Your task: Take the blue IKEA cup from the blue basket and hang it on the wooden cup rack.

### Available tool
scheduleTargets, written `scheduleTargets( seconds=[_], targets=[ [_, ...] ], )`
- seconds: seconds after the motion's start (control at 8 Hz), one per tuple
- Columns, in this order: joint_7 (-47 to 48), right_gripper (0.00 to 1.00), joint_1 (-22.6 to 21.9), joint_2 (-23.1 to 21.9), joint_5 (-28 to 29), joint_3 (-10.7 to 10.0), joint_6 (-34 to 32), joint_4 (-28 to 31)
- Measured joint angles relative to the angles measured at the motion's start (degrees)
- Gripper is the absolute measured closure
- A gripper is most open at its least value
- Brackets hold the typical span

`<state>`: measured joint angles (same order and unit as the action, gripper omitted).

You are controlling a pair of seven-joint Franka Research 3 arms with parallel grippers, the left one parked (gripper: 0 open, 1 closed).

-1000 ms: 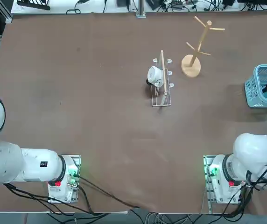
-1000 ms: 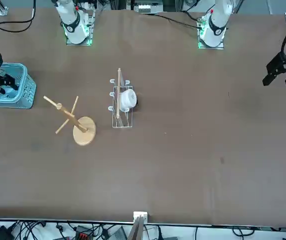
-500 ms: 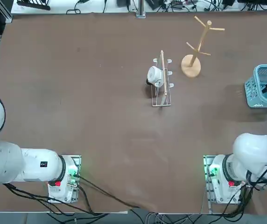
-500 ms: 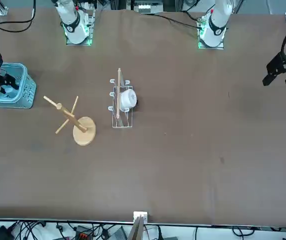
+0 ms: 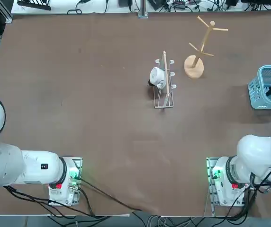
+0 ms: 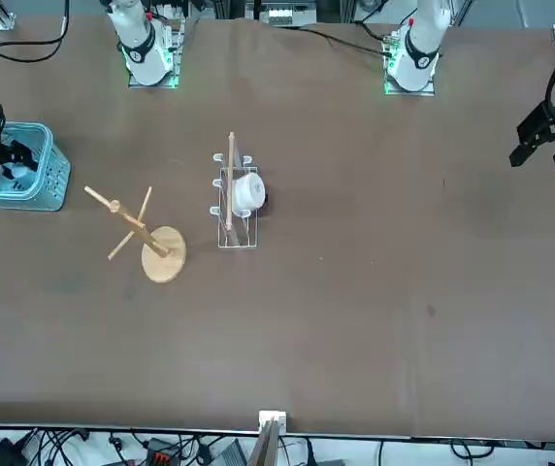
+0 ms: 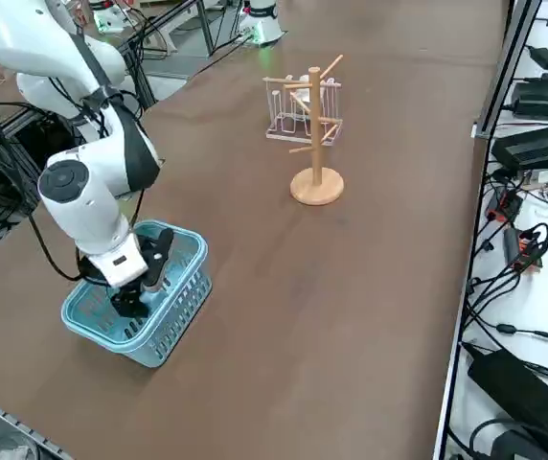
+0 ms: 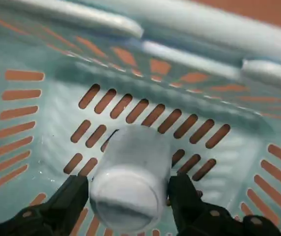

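Observation:
My right gripper should grab the blue IKEA cup by its base end (image 8: 126, 199), so its opening can slip over a rack peg.
The blue cup (image 8: 130, 172) stands upside down on the floor of the blue basket (image 8: 42, 123). My right gripper (image 8: 128, 189) is down inside the basket, open, one finger close against each side of the cup. The basket (image 5: 263, 90) sits at the table's right edge, and in the right side view the gripper (image 7: 135, 297) reaches into it (image 7: 173, 307). From the front view the basket (image 6: 49, 180) also shows, with the gripper (image 6: 6, 160) in it. The wooden cup rack (image 5: 194, 66) stands upright with bare pegs, left of the basket and farther back (image 7: 315, 125).
A low white wire rack (image 5: 164, 90) with a wooden bar holds a white mug (image 5: 157, 75), just left of the wooden rack. The basket stands close to the table's right edge (image 7: 25, 422). Cables and black boxes (image 7: 542, 144) lie beyond the table's far edge.
The right gripper has shifted slightly and sunk a little deeper into the basket. The basket, the racks and the mug have not moved.

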<state>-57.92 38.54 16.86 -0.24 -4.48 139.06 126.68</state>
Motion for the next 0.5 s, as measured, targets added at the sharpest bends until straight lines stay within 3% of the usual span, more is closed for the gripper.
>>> scheduleTargets(
  seconds=[0.5],
  targets=[
    [-0.35,0.0,0.18,0.0,0.03,0.0,-1.27,0.0]
  ],
)
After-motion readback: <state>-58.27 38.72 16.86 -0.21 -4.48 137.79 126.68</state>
